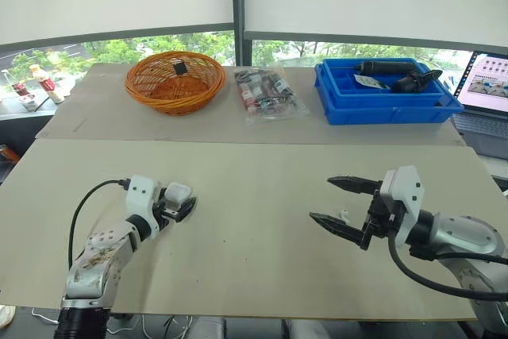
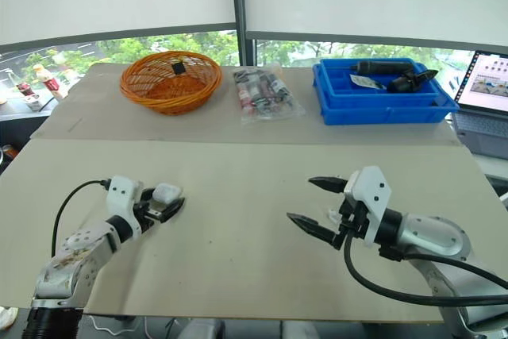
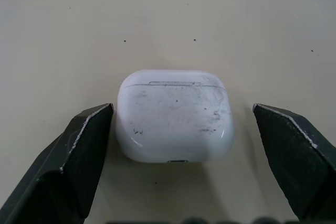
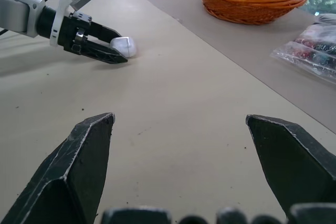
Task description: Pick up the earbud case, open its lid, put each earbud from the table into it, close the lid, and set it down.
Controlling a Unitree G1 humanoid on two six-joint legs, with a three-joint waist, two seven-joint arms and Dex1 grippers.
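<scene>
I will grab the white earbud case [image 1: 182,190] [image 4: 130,47] next with my left gripper. That will help get the lid of the case open.
The white earbud case [image 3: 175,115] lies on the beige table [image 1: 254,260] at the front left, its lid closed. My left gripper [image 1: 181,198] is open around it, one black finger on each side; in the left wrist view a narrow gap shows at one finger and a wider one at the other. My right gripper [image 1: 321,198] hangs open well above the table at the front right. A small white piece [image 1: 344,214], apparently an earbud, lies on the table, seen between its fingers. The right wrist view also shows the case [image 4: 124,46] and the left gripper across the table.
On the rear table stand an orange wicker basket [image 1: 175,81], a clear bag of small items [image 1: 268,93] and a blue bin [image 1: 385,105] holding black tools. A laptop [image 1: 488,85] sits at the far right. Small bottles [image 1: 44,81] stand at the far left.
</scene>
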